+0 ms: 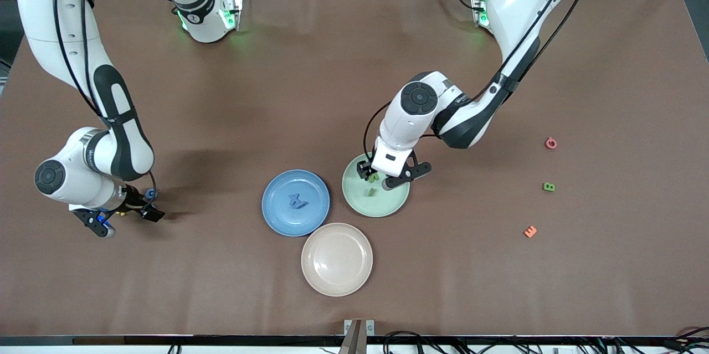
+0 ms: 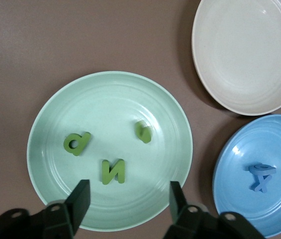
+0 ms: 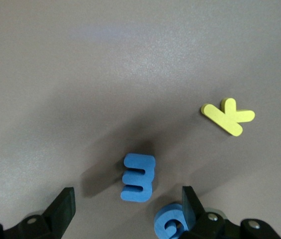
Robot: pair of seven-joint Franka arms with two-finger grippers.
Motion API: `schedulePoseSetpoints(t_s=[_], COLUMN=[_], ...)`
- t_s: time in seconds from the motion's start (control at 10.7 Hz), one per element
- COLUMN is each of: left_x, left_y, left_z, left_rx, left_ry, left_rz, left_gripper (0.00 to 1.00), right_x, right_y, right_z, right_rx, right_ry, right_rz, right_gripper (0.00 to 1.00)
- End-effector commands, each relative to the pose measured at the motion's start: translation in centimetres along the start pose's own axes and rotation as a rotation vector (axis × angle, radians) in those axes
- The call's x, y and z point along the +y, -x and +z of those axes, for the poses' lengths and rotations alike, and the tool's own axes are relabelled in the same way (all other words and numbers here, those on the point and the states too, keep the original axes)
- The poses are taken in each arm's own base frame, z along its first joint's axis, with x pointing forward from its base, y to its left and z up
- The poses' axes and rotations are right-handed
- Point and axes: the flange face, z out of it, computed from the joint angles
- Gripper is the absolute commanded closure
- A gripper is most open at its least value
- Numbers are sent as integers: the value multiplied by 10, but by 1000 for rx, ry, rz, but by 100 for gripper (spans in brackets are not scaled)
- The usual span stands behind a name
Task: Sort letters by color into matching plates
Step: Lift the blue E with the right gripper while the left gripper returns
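Observation:
I can close my right gripper on the blue E (image 3: 139,177) now. My fingers are down on both sides of the E, one of them next to the blue G (image 3: 169,222).
My left gripper (image 2: 129,199) hangs open over the pale green plate (image 2: 55,124), nothing between its fingers. Three green letters lie in that plate: a P (image 2: 76,143), an N (image 2: 113,171) and a U (image 2: 143,131). The blue plate (image 1: 277,215) beside it holds a blue X (image 1: 297,201). A green B (image 1: 548,187) lies loose toward the left arm's end. My right gripper (image 3: 128,206) is open low over the table at the right arm's end, straddling a blue E (image 3: 139,178). A blue G (image 3: 170,224) lies against one finger.
A beige-pink plate (image 1: 337,258) sits nearer the front camera than the other two plates. A yellow K (image 3: 228,117) lies close to the blue E. A red letter (image 1: 550,143) and an orange E (image 1: 530,231) lie near the green B.

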Motion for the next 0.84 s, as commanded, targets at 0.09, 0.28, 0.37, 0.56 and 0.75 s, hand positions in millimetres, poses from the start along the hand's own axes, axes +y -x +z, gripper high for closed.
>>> schedulePoseSetpoints(t_s=[0.09,0.28,0.37,0.56,0.75], left_x=[-19,-44,-57,-83,-106], left_y=[-37,-70,-86,-113,-135], left_z=[0,-1,-3,-7,-11], left_rx=[28,24,18,-5,-25], left_ry=[-41,-101,-129,-186,-225], left_rz=[-4,33,38,84,116], left_gripper=[0,0,0,0,0], right_x=[8,14,15,17,19], right_y=[2,0,-1,-1,-1], right_z=[9,11,11,11,11], right_rx=[24,23,23,24,24], right_ry=[0,2,2,2,2], right_rz=[-54,-74,-79,-82,-95], right_gripper=[23,38,43,55,61])
